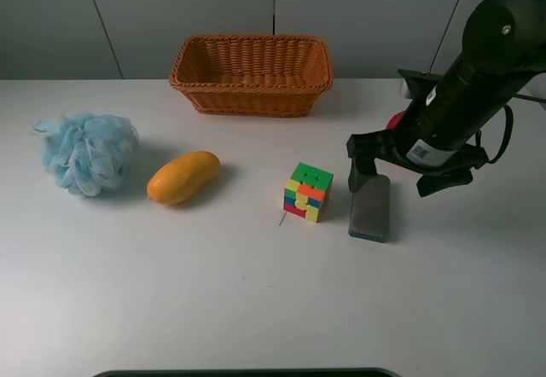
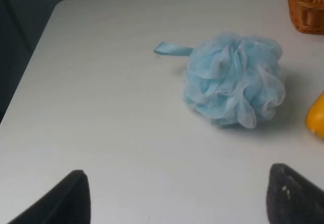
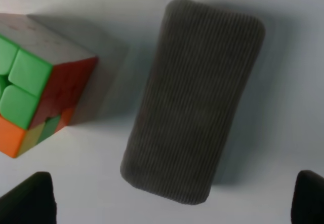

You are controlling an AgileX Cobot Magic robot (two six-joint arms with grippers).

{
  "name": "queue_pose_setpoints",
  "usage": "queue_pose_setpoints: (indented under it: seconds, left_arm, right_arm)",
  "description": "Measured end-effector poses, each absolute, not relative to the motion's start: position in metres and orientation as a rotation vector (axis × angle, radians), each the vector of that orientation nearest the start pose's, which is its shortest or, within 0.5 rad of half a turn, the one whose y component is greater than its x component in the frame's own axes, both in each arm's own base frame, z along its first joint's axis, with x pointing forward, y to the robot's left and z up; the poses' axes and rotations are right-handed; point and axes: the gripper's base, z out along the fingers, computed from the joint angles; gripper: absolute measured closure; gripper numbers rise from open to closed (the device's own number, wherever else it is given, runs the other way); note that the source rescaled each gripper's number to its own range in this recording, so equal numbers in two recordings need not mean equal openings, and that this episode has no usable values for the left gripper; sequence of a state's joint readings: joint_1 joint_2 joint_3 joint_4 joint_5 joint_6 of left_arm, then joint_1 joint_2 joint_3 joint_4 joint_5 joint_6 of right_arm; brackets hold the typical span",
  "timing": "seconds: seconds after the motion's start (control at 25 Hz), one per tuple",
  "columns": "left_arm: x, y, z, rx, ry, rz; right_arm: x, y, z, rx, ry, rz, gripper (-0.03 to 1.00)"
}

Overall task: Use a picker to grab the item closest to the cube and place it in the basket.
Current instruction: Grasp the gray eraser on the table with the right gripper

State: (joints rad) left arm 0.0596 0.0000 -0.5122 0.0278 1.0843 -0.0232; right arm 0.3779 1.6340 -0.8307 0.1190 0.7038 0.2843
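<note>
The robot has to place the item closest to the cube in the wicker basket (image 1: 251, 74), so the right gripper should next grab the grey block by its ribbed middle (image 1: 370, 207).
The multicoloured cube (image 1: 308, 192) sits right of the table's middle; it also shows in the right wrist view (image 3: 35, 89). A grey ribbed block (image 1: 370, 208) lies flat just right of it, a small gap apart, and fills the right wrist view (image 3: 195, 100). The wicker basket (image 1: 251, 74) stands at the back centre. My right gripper (image 1: 401, 172) is open and empty, hovering over the block's far end, its fingertips (image 3: 30, 198) wide apart. My left gripper (image 2: 174, 203) is open and empty at the table's left; it does not show in the high view.
An orange mango (image 1: 183, 176) lies left of the cube. A blue bath pouf (image 1: 85, 151) sits at the far left, also in the left wrist view (image 2: 233, 82). A red object (image 1: 394, 121) is partly hidden behind the right arm.
</note>
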Motion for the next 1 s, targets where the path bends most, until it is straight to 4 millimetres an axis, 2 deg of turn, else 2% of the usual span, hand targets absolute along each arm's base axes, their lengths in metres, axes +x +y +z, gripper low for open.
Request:
queue_pose_setpoints:
  seconds: [0.2,0.52,0.68,1.0]
  left_arm:
    - [-0.007,0.002,0.279,-0.087,2.054,0.056]
    - [-0.007,0.002,0.279,-0.087,2.054,0.056]
    - [-0.007,0.002,0.279,-0.087,2.054,0.056]
    - [-0.007,0.002,0.279,-0.087,2.054,0.056]
  right_arm:
    - [0.250,0.107,0.156,-0.027,3.011,0.197,-0.03]
    - [0.254,0.113,0.121,-0.058,3.079,0.191,-0.03]
    - [0.257,0.115,0.119,-0.036,3.052,0.217,-0.03]
    - [0.258,0.115,0.100,-0.037,3.097,0.194,-0.03]
